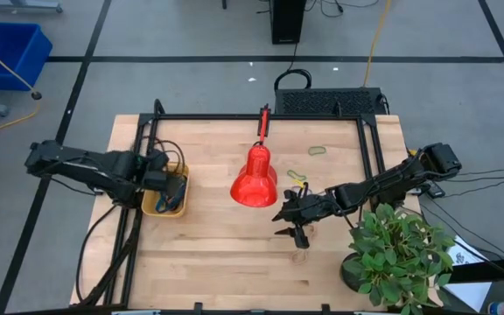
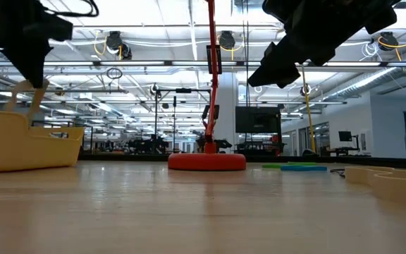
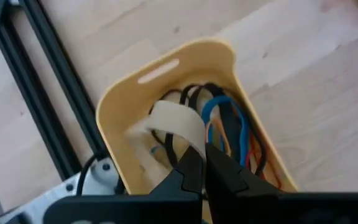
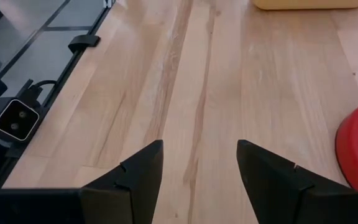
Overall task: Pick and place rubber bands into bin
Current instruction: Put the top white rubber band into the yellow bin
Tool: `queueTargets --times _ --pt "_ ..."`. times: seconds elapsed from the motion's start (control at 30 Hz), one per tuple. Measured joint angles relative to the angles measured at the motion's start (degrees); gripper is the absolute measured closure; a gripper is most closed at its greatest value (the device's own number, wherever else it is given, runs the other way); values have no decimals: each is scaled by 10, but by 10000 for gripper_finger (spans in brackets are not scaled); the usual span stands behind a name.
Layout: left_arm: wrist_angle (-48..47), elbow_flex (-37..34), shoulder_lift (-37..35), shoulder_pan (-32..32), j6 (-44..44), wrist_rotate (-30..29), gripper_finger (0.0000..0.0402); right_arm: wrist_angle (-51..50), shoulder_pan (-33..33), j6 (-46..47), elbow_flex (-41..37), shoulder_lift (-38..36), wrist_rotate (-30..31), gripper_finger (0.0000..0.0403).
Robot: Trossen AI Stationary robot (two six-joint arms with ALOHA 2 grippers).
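My left gripper lowers the cream rubber band [image 3: 173,121] farther in next before releasing it, since it hangs above the bin's rim [image 3: 253,112] in the wrist view.
The yellow-orange bin [image 1: 159,204] stands at the table's left, by the black frame rail. It holds several rubber bands [image 3: 229,134] in black, blue, orange and red. My left gripper [image 1: 166,185] is right above the bin, shut on a wide cream rubber band [image 3: 169,119]. My right gripper [image 1: 292,224] is open and empty above bare wood, to the near right of the red lamp [image 1: 254,179]. Its fingers show spread in the right wrist view [image 4: 201,165]. A green band [image 1: 318,150] and a yellowish band [image 1: 297,177] lie flat on the table, right of the lamp. My left gripper pinches the cream band at one end of its loop [image 3: 190,138] between its two fingertips. The fingers come from above, pointing down into the bin. The band hangs slack below the fingers [image 2: 22,95], lifted, with its free end over the bin's inside [image 3: 138,130].
The lamp's round red base [image 2: 206,161] stands mid-table with its stem rising behind. A potted plant [image 1: 396,254] fills the near right corner. A black frame [image 1: 138,157] rims the table. Flat green and blue bands [image 2: 294,167] lie far right in the low view.
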Motion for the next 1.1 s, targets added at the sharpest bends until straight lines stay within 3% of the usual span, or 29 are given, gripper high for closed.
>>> queueTargets --times 0.33,0.53,0.77,0.9,1.1 --pt "44 -1 93 2 20 23 397 0 0 0 0 0 0 204" --pt "67 -2 124 2 53 33 372 0 1 1 0 0 -3 204" --pt "93 -29 124 2 51 36 384 -1 1 44 0 0 -3 204" --pt "128 -81 110 10 36 79 395 -3 1 57 0 0 -3 204" --pt "145 -111 105 14 11 96 351 -4 1 61 0 0 -4 204"
